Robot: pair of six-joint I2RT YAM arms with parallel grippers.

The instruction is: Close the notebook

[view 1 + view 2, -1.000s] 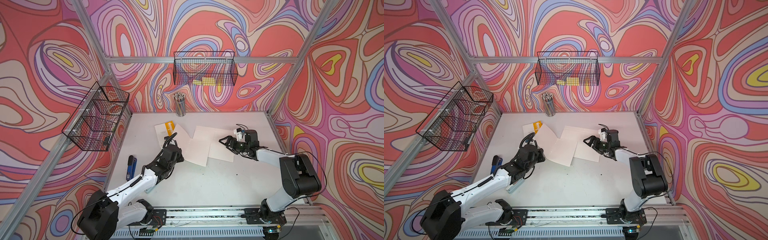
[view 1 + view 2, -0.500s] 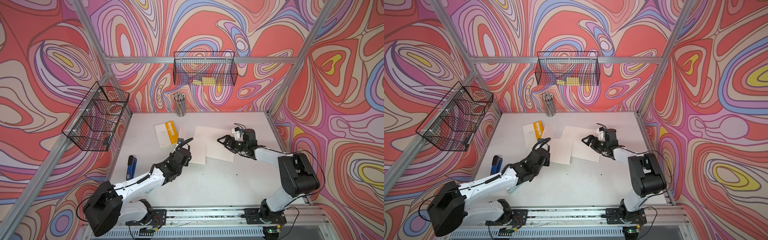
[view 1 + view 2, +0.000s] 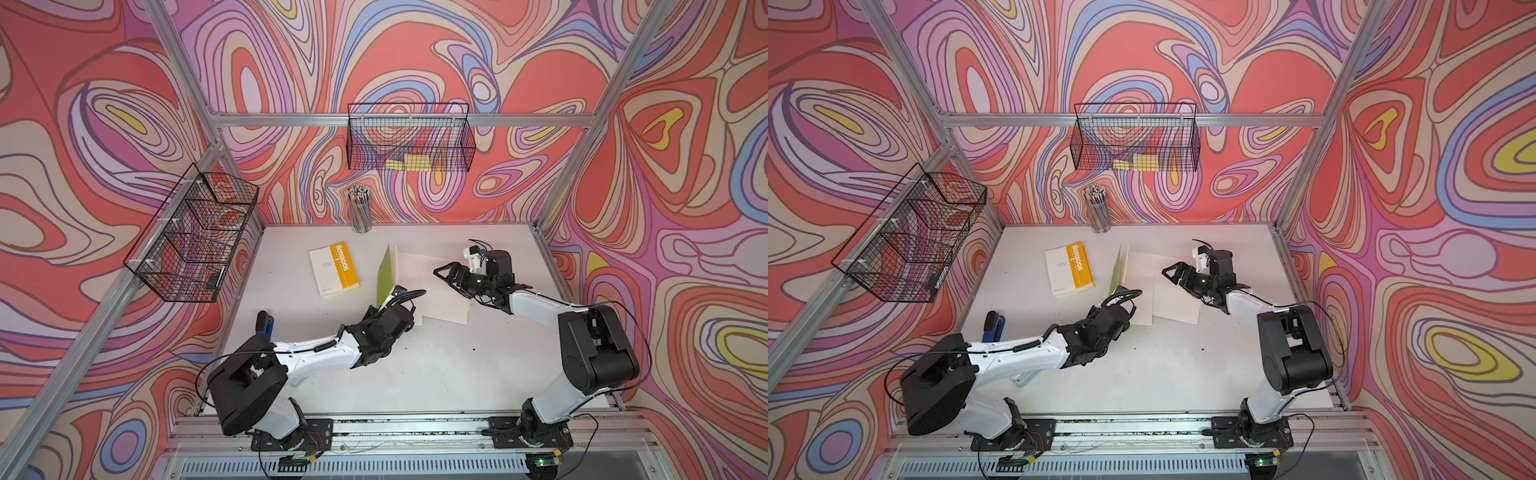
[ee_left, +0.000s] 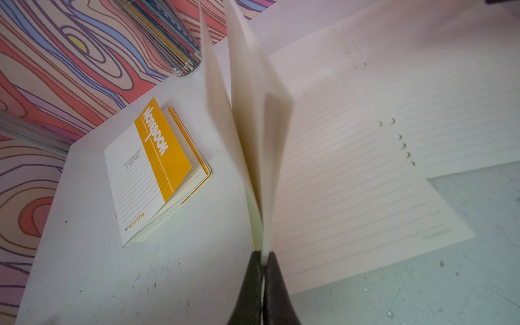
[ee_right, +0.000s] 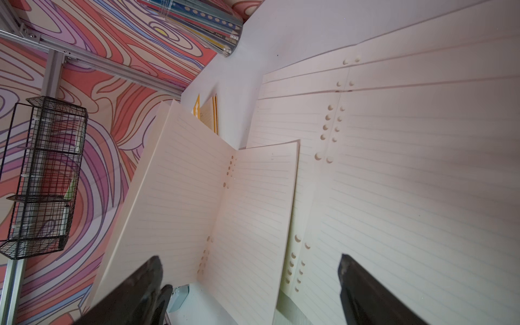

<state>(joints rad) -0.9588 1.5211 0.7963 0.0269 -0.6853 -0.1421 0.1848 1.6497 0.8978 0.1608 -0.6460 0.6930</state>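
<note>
The robot's left gripper needs to keep hold of the green cover point(image 3: 385, 276) and move about 7 cm down and about 2 cm back toward its own base until the cover is closed, because the cover is nearly upright and would settle open if the gripper opened now.
The notebook point(image 3: 432, 286) point(image 3: 1175, 291) lies open on the white table, with cream lined pages point(image 5: 422, 168) flat on its right half. Its green cover point(image 3: 385, 276) point(image 3: 1116, 270) and a few leaves point(image 4: 253, 112) stand nearly upright above the spine. My left gripper point(image 3: 388, 305) point(image 3: 1106, 305) point(image 4: 264, 261) is shut on the near bottom edge of that cover and the leaves. The right gripper point(image 3: 451, 276) point(image 3: 1177, 274) point(image 5: 249, 267) hangs open just above the flat right pages, with nothing between its fingers.
A closed yellow-and-white notebook point(image 3: 334, 270) point(image 4: 152, 168) lies left of the raised cover. A cup of pencils point(image 3: 360, 210) stands at the back wall. Wire baskets hang on the back wall point(image 3: 409, 139) and the left wall point(image 3: 193, 237). A blue-and-black tool point(image 3: 266, 322) lies at the left edge.
My left gripper has swung to the right, bringing the cover and leaves from leaning left to nearly upright. This uncovered the yellow notebook. The right gripper has barely moved.
</note>
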